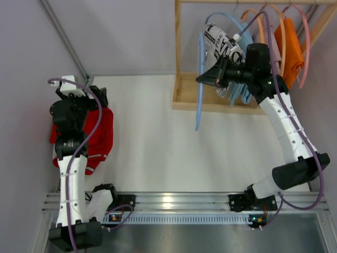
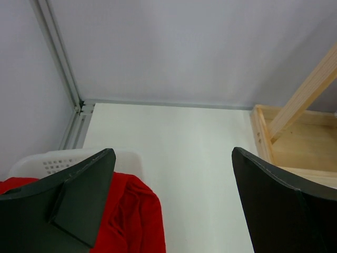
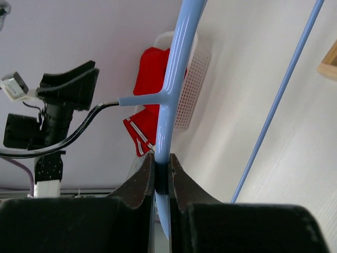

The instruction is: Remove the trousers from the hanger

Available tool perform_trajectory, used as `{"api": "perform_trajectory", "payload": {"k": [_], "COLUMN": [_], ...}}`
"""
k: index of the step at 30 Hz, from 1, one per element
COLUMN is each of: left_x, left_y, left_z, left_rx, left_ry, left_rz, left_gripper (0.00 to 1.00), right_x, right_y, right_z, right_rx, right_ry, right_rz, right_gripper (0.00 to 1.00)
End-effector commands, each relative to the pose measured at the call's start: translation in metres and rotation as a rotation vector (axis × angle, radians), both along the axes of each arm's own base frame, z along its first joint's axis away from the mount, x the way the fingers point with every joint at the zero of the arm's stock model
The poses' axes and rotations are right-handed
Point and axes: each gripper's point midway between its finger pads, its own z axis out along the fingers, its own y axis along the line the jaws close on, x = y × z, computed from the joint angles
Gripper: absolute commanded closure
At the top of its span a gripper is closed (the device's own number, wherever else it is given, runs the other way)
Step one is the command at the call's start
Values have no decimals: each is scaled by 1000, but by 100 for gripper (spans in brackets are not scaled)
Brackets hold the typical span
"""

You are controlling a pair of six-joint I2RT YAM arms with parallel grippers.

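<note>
My left gripper should next grab the light blue hanger near its loose end point(image 1: 198, 116). The hanger's hook stays free to hang on the rack's bar.
My right gripper point(image 1: 203, 79) is shut on the bar of a light blue hanger point(image 1: 199, 100) that it holds out in front of the wooden rack point(image 1: 184, 89). In the right wrist view the jaws point(image 3: 162, 169) pinch this hanger point(image 3: 174, 74). White trousers with black print point(image 1: 220, 41), light blue trousers point(image 1: 239, 94) and orange trousers point(image 1: 293, 52) hang on the rack behind the right wrist. Red trousers point(image 1: 100, 134) lie in a white basket at the left, also seen in the left wrist view point(image 2: 129, 211). My left gripper point(image 2: 171, 174) is open and empty above them.
The white basket point(image 2: 63, 158) stands against the left wall, also seen in the right wrist view point(image 3: 192, 79). Several hangers, orange and pink point(image 1: 304, 47), hang on the rack's rail with clothes on them. The rack's wooden base point(image 2: 295, 153) lies at the far right of the table.
</note>
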Motion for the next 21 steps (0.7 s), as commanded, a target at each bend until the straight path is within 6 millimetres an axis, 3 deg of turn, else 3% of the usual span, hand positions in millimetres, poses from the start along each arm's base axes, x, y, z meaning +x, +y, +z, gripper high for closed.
{"api": "perform_trajectory", "payload": {"k": [1,4,8,12,13,14,15,17,18,21], "left_x": [-8,-17,-25,-18,-23,-23,-26,-17,-24,-29], "left_y": [-19,-30,-61,-102,-133,-147,-176,-203,-222,-261], "left_z": [21,35,49,68,72,76,83,79,90,84], "left_rx": [-48,-50,-81,-45,-27,6,7,4,-8,0], "left_ry": [-23,-60,-80,-91,-100,-115,-124,-90,-102,-66], "left_rz": [-91,-144,-317,-480,-574,-605,-669,-704,-734,-796], "left_gripper": [2,2,2,2,2,2,4,7,10,11], "right_x": [30,49,66,67,66,63,60,58,57,56], "right_y": [3,7,13,20,22,24,24,27,26,26], "right_z": [27,56,79,83,82,83,84,80,78,72], "right_rx": [32,60,108,126,123,123,120,109,103,71], "right_ry": [-61,-123,-185,-189,-187,-190,-193,-189,-191,-191], "right_rz": [-35,-43,-60,-57,-61,-58,-60,-67,-70,-89], "right_gripper": [100,100,100,100,100,100,100,100,100,100]}}
